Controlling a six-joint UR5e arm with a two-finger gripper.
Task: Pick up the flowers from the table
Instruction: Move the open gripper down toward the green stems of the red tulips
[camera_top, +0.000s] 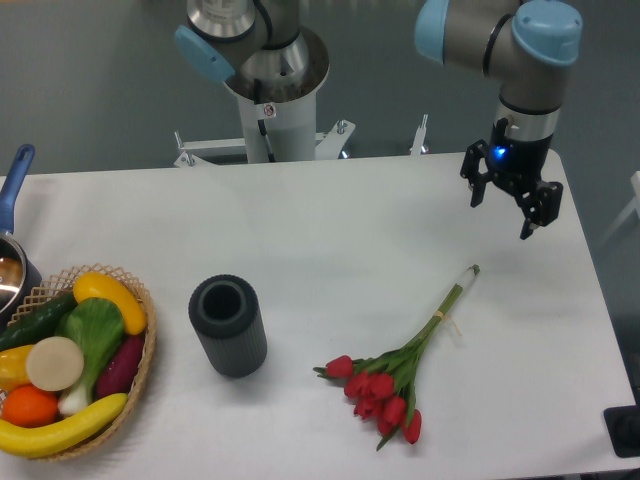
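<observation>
The gripper grabs the green stems of the tulips next, to pick up the red tulips (379, 390).
The flowers (395, 372), a bunch of red tulips with long green stems tied by a pale band, lie flat on the white table (330, 230) at the front right. Their red heads point toward the front edge and the stem ends point up and to the right. My gripper (502, 216) hangs above the table's back right part, well beyond the stem tips and apart from them. Its two dark fingers are spread open with nothing between them.
A dark grey cylinder (229, 325) stands upright left of the flowers. At the front left a wicker basket (140, 352) holds fruit and vegetables. A pot with a blue handle (14, 180) sits at the left edge. The robot base (270, 110) rises behind the table.
</observation>
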